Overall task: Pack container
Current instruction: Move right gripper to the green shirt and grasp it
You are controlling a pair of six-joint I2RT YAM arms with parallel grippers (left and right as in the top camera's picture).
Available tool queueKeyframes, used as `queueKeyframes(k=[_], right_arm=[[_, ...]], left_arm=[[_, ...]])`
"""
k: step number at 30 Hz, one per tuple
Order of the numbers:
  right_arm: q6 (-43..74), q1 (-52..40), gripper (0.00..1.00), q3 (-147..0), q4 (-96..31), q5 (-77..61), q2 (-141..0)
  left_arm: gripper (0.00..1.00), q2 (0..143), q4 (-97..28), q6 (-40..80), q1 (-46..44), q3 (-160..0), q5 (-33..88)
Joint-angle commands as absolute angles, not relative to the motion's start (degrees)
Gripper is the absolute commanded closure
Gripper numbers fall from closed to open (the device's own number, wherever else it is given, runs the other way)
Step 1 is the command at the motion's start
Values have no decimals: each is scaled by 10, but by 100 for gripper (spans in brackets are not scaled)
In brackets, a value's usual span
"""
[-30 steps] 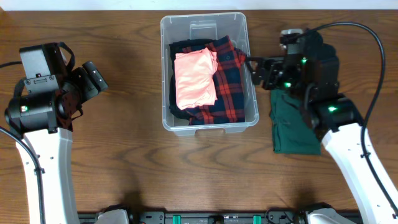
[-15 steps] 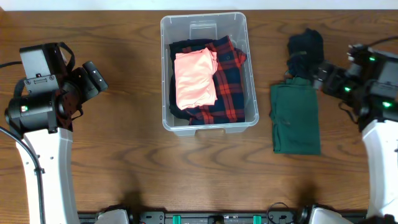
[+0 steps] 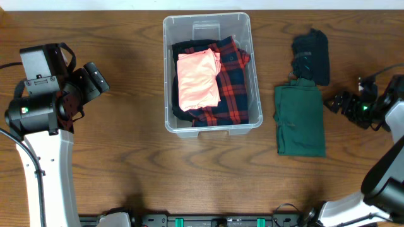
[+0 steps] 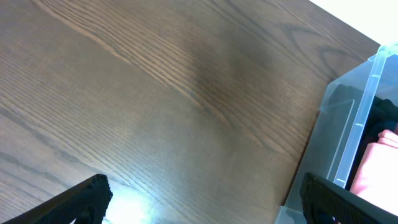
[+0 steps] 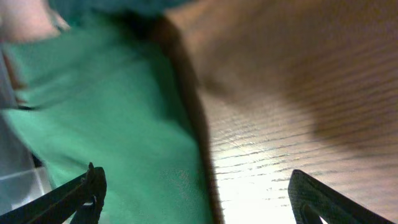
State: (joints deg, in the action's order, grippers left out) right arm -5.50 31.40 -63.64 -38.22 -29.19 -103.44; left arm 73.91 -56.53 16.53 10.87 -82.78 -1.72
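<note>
My right gripper grabs the folded green garment [image 3: 300, 121] by its edge farthest from the container next. The garment's body stays free to pack inside.
The clear plastic container [image 3: 168, 75] stands at the table's middle back. It holds a red-and-navy plaid shirt [image 3: 232, 88] with a folded pink garment [image 3: 197, 79] on top. Its corner also shows in the left wrist view [image 4: 364, 112]. A folded green garment [image 3: 300, 121] lies right of it, with a dark navy garment [image 3: 312, 47] behind. My right gripper [image 3: 334, 103] is open and empty just right of the green garment [image 5: 112, 137]. My left gripper [image 3: 95, 77] is open and empty, left of the container.
The wooden table [image 3: 126, 164] runs under everything. The table's back edge is just behind the container. The left arm's body [image 3: 41, 94] stands at the left, the right arm [image 3: 388, 157] along the right edge.
My right arm has swung from beside the container's right wall out to the right, past the green garment. The navy garment is now uncovered. The left arm has not moved.
</note>
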Motion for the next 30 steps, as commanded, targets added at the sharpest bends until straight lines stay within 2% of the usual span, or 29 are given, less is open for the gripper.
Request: queueKeyframes(k=[1,16,20,23,30], right_arm=[[-93,318,11,-637,-392,-335,-1078],[-108,231,17,-636,-413,-360,-1168],[-108,227,34,-636,-415,-360,-1168],[-108,231,60,-636,-418,-361,-1166],[-108,245,85,-637,-427,-420,-1110]], left_arm=[[2,742,-565,168,112,-826,-20],[2,742,-565,168,112,-826,-20],[2,742,-565,168,112,-826,-20],[2,742,-565,168,112,-826,-20],[2,742,-565,168,112,-826,-20]])
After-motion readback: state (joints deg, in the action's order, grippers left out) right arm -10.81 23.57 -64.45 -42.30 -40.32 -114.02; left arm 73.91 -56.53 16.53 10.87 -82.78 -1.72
